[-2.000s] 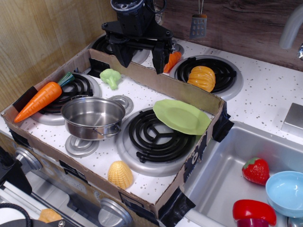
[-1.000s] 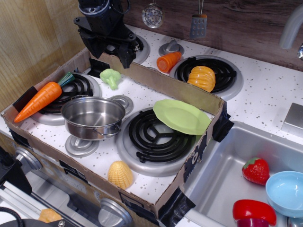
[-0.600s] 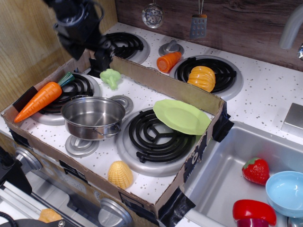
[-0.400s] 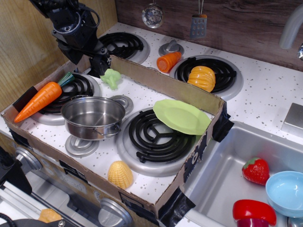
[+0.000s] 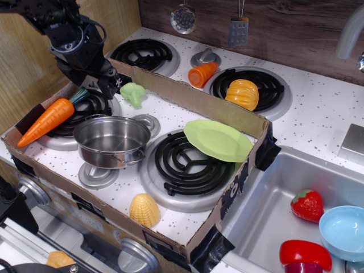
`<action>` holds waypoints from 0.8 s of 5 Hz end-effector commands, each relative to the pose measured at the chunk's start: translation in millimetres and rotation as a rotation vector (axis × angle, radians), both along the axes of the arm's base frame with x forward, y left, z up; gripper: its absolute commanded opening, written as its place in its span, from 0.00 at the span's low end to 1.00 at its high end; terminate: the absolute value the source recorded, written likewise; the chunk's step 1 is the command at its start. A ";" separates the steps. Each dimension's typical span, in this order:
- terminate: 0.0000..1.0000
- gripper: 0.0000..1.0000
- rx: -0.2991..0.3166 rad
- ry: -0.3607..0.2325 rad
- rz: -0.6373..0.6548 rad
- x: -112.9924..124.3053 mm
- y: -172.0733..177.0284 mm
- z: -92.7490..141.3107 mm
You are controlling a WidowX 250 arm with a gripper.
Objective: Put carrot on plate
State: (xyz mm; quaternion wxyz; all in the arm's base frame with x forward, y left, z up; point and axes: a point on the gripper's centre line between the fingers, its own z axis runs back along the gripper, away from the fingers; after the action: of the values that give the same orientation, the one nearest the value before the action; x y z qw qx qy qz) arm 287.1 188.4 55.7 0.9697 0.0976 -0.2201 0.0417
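The carrot needs to go on the light-green plate point(image 5: 218, 140), so my gripper should next grab the long orange carrot by its green stem end point(image 5: 78, 95).
The long orange carrot point(image 5: 48, 119) with its green stem lies on the far-left burner inside the cardboard tray, stem pointing up and to the right. The light-green plate point(image 5: 218, 140) rests tilted on the front right burner, against the tray's right wall. My black gripper point(image 5: 91, 81) hangs open and empty just above and to the right of the carrot's stem end, at the tray's back left corner. It is not touching the carrot.
A steel pot point(image 5: 112, 139) stands between carrot and plate. A green broccoli point(image 5: 132, 92) lies right of the gripper, a yellow corn point(image 5: 144, 209) at the front. Cardboard tray wall point(image 5: 199, 102) rings the stove. Behind it: short carrot piece point(image 5: 202, 74), pumpkin point(image 5: 242, 92). The sink holds a strawberry point(image 5: 307, 205) and a blue bowl point(image 5: 344, 230).
My gripper has swung from behind the tray's back wall to the left and down, now over the back left corner near the carrot's stem. Nothing else has moved.
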 end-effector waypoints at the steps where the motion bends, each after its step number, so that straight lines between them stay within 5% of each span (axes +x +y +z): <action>1: 0.00 1.00 0.045 -0.016 0.032 -8.4 14.7 12.8; 4: 0.00 1.00 -0.037 0.005 0.024 -8.9 12.1 -10.9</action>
State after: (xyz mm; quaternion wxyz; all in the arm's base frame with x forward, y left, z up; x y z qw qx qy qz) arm 273.7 193.8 31.6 0.9751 0.0673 -0.2021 0.0617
